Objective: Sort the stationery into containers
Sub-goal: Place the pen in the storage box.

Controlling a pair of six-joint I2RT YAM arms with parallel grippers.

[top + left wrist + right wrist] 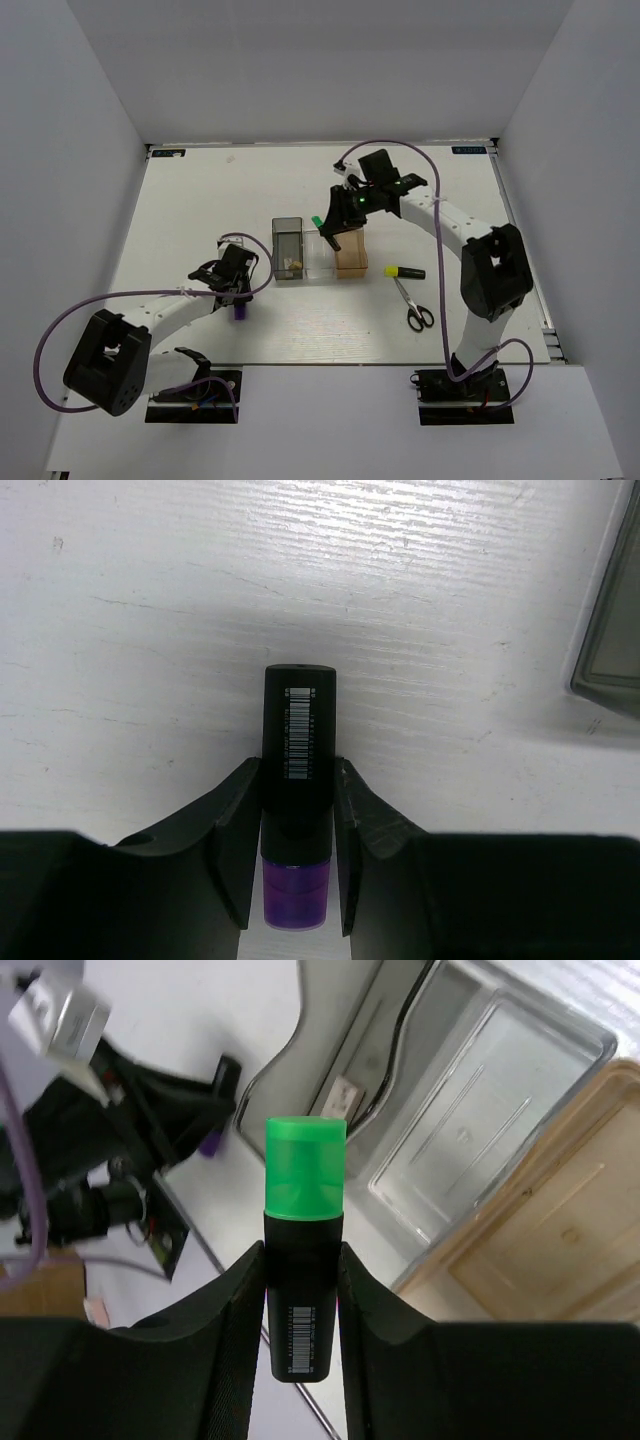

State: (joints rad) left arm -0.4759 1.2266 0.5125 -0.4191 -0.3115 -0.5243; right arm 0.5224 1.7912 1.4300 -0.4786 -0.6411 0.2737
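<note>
I need to keep the marker in my right gripper, as it slants above the clear bin (pixel 320 264) with its black end over the orange-tan bin's edge and would drop short now. I should lower it about 5 cm and move it about 3 cm outward first, then let go over the clear bin.
My left gripper (pixel 238 298) is shut on a black marker with a purple cap (pixel 298 730), held low over the white table, left of the bins. My right gripper (pixel 327 230) is shut on the green-capped black marker (pixel 304 1180), cap (pixel 316 221) pointing left, above the clear bin (pixel 320 264). The smoky grey bin (pixel 287 224) holds a tan eraser (pixel 291 264). The orange-tan bin (pixel 352 262) is at the right of the row. The yellow-capped marker (pixel 403 271) and the black-handled scissors (pixel 413 308) lie on the table to the right.
The bins show below the right gripper in the right wrist view: grey (pixel 330 1050), clear (pixel 480 1110), orange-tan (pixel 560 1250). A corner of the grey bin (pixel 610 660) is at the right in the left wrist view. Purple cables loop beside both arms.
</note>
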